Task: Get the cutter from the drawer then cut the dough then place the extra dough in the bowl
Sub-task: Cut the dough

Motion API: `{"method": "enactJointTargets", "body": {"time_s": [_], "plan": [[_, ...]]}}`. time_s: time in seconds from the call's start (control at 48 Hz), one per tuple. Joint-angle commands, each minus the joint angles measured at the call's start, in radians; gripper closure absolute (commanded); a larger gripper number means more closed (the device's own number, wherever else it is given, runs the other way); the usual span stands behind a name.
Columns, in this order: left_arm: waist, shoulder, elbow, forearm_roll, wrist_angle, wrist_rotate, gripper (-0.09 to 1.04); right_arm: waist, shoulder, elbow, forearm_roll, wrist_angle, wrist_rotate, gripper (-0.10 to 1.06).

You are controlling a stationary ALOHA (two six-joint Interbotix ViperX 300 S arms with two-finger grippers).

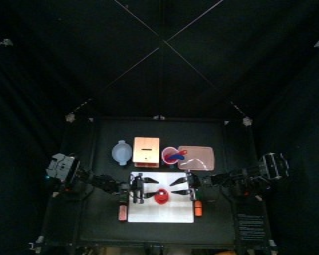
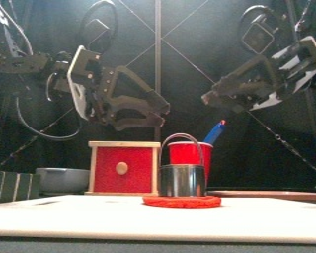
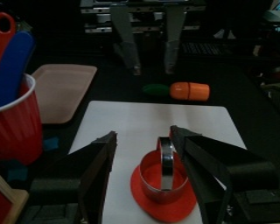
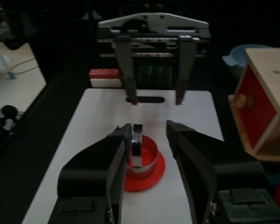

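The right gripper pinches the cutter by its narrow flat metal handle [image 4: 136, 138] next, since the cutter's round body is wide and sits in the dough [image 4: 140, 174].
A round metal cutter [image 2: 182, 179] with a flat metal handle stands on a flat red dough disc [image 2: 182, 201] on the white board [image 2: 82, 209]. My left gripper [image 3: 140, 136] is open and hangs above the cutter [image 3: 164, 170], which shows between its jaws without touching them. My right gripper [image 4: 143, 127] is also open, over the cutter [image 4: 133, 148] and dough [image 4: 140, 174] from the other side. In the front view both the left gripper [image 2: 145, 116] and the right gripper [image 2: 224, 99] are raised above the cutter. The blue-grey bowl [image 2: 62, 179] sits at the back left.
Behind the board stand the wooden box [image 2: 123, 168] with its red drawer front, a red cup [image 2: 192, 152] holding a blue and a red knife, and a pink tray [image 1: 202, 158]. An orange toy food [image 3: 191, 90] and a green one [image 3: 154, 89] lie past the board.
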Motion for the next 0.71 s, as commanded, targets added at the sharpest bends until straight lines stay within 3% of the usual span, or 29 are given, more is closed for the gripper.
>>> {"method": "enactJointTargets", "body": {"time_s": [0.021,0.375,0.708], "plan": [[-0.015,0.028,-0.048,0.005,-0.014,-0.002,0.06,0.028,0.086,-0.038,0.048,-0.072,0.006,0.20],[-0.003,0.080,-0.075,-0.009,0.002,-0.002,0.06,0.028,0.143,-0.089,0.041,-0.086,0.018,0.20],[0.000,0.080,-0.078,-0.003,0.026,0.000,0.06,0.023,0.137,-0.152,0.046,0.104,0.006,0.20]]}}
